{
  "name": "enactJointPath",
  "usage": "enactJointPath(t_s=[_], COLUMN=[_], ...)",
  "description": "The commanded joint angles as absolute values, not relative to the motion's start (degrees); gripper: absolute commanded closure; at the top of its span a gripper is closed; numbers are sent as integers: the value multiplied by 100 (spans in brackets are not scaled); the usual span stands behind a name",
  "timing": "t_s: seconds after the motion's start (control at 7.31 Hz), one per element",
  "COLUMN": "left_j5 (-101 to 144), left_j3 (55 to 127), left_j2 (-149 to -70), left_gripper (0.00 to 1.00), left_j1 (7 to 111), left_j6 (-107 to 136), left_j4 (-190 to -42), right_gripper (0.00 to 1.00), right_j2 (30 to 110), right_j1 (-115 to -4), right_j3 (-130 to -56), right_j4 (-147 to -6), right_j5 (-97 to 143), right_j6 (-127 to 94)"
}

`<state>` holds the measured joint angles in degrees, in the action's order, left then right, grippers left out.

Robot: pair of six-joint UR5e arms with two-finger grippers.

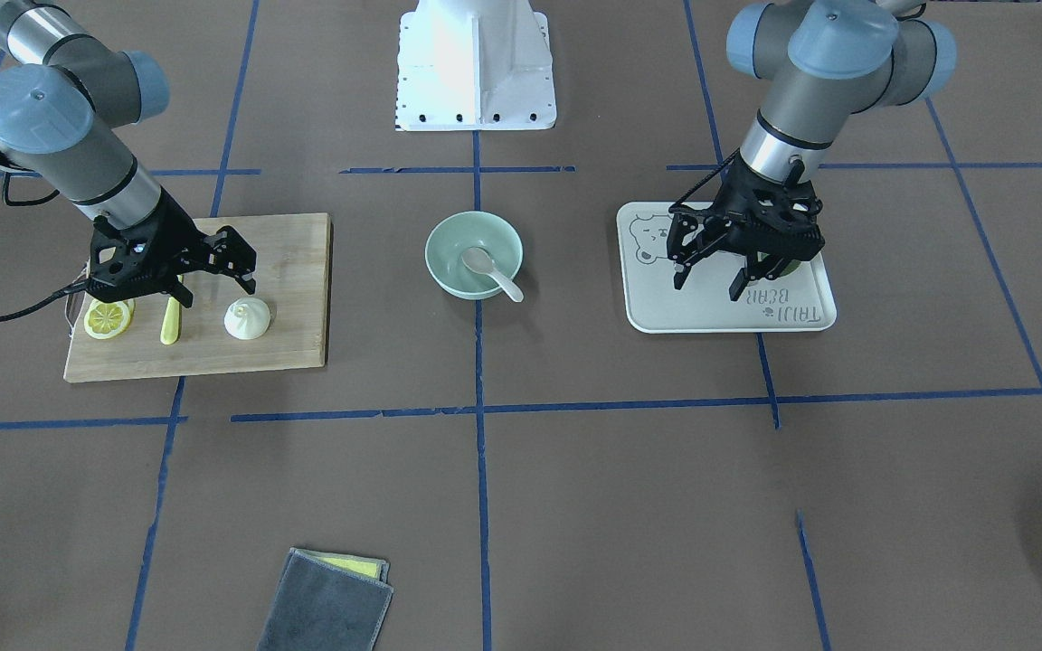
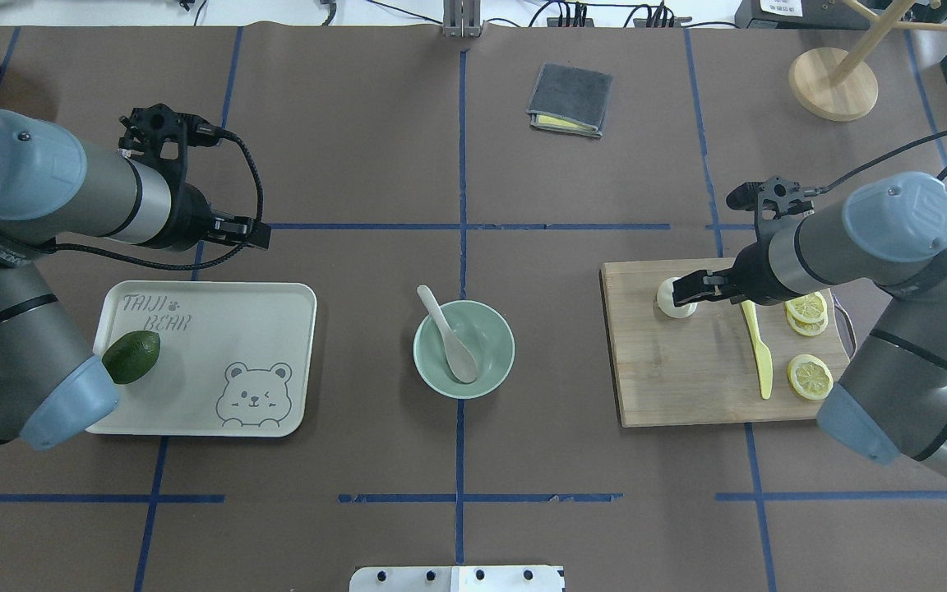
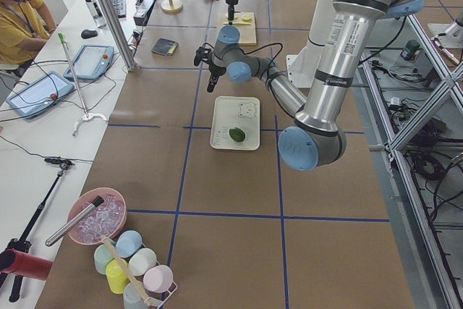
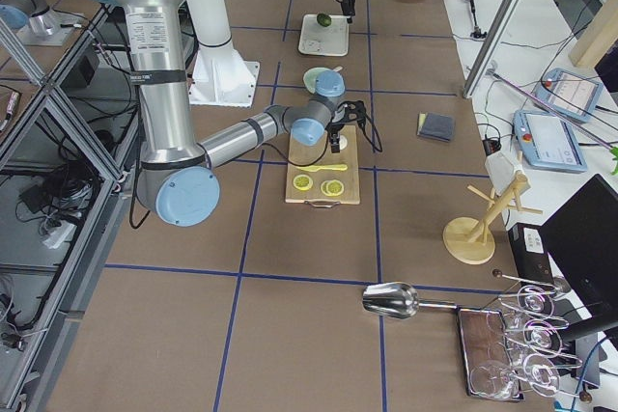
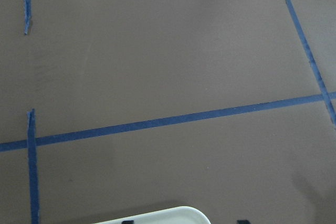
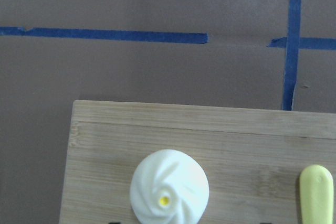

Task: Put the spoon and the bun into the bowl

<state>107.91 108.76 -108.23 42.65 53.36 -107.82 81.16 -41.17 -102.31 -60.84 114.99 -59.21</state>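
Note:
The white bun will go in the bowl [image 1: 442, 246], so my right gripper will next take hold of the bun by its rounded pleated body [image 1: 247, 319].
The off-white spoon [image 1: 490, 269] lies in the mint-green bowl [image 1: 442, 246] at the table's middle, its handle over the rim; both show in the overhead view, the spoon [image 2: 450, 335] and the bowl [image 2: 500, 330]. The white pleated bun [image 1: 247, 319] sits on the wooden cutting board [image 1: 290, 271]. My right gripper [image 1: 218, 291] is open just above the bun, which lies at the bottom centre of the right wrist view [image 6: 169, 186]. My left gripper [image 1: 708, 282] is open and empty above the bear-print tray [image 1: 720, 312].
A yellow plastic knife [image 1: 171, 321] and lemon slices [image 1: 108, 318] lie on the board beside the bun. A green avocado [image 2: 131, 357] lies on the tray. A folded grey cloth [image 1: 326, 601] lies on the far side of the table from the robot.

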Motion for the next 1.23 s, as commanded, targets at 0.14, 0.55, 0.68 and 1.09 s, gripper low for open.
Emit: enactJointPath(t_s=[0.14, 0.55, 0.68, 1.09], left_j5=[10793, 10793, 10793, 10784], left_j3=[10872, 10881, 10881, 10881], left_j2=[-10819, -10828, -10828, -10819], left_gripper=[23, 23, 23, 23], left_j1=[4271, 4271, 4271, 4271], left_j6=[5344, 5353, 5344, 5344], left_j4=[-10775, -10775, -10775, -10775], right_gripper=[9, 18, 30, 78], right_j2=[7841, 7822, 7814, 7718], right_j1=[-3868, -3850, -3850, -3850], right_j3=[-9959, -9879, -9879, -9879], right_j4=[-6152, -6152, -6152, -6161], right_j5=[11040, 11004, 10960, 10951], right_j6=[-6222, -6223, -6231, -6433])
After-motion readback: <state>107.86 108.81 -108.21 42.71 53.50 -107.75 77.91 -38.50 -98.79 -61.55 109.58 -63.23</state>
